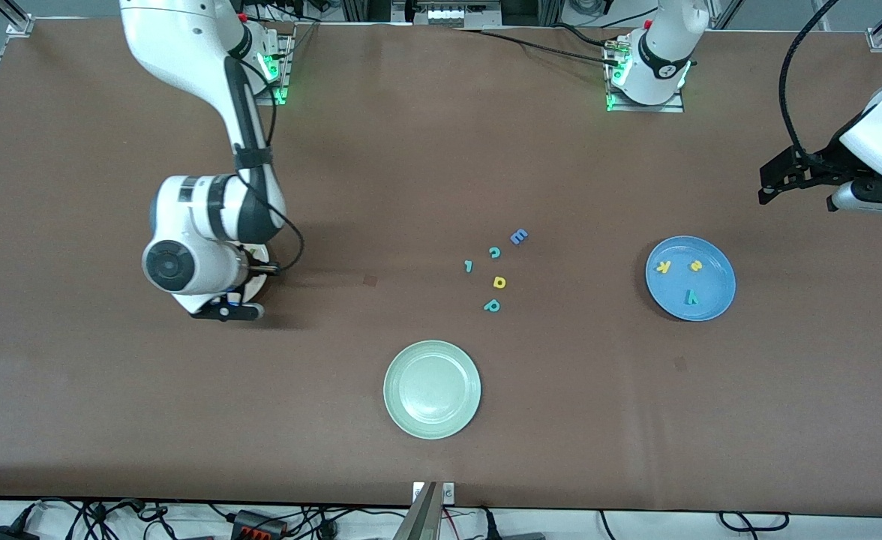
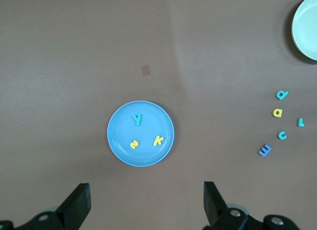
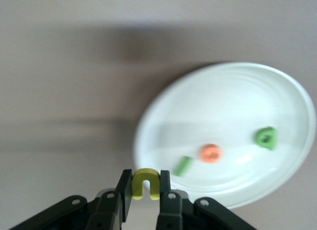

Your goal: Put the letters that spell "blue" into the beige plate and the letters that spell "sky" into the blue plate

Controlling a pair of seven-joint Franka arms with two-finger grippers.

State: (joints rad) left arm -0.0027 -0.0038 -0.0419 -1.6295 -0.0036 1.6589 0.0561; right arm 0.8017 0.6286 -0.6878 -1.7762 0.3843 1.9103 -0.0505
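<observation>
My right gripper should move the u farther in before it opens. The yellow u (image 3: 146,175) is at the beige plate's rim (image 3: 141,158) and is short of the plate's inside.
My right gripper (image 3: 146,188) is shut on the yellow u (image 3: 146,182), just over the rim of the beige plate (image 3: 223,106). In that plate lie the green b (image 3: 266,138), the orange e (image 3: 210,153) and the dark-green l (image 3: 184,165). From the front, the right arm's hand (image 1: 208,270) hides almost all of that plate. The blue plate (image 1: 711,289) holds the yellow k (image 1: 664,266), the yellow s (image 1: 696,265) and the teal y (image 1: 690,298). My left gripper (image 1: 765,184) waits open and empty, in the air at the left arm's end of the table; its wrist view shows the blue plate (image 2: 121,136).
Mid-table lie a blue m (image 1: 518,237), a teal c (image 1: 494,253), a small teal hooked piece (image 1: 469,265), a yellow closed-loop letter (image 1: 499,282) and a teal p (image 1: 492,305). A pale green plate (image 1: 432,388) sits empty, nearer the front camera.
</observation>
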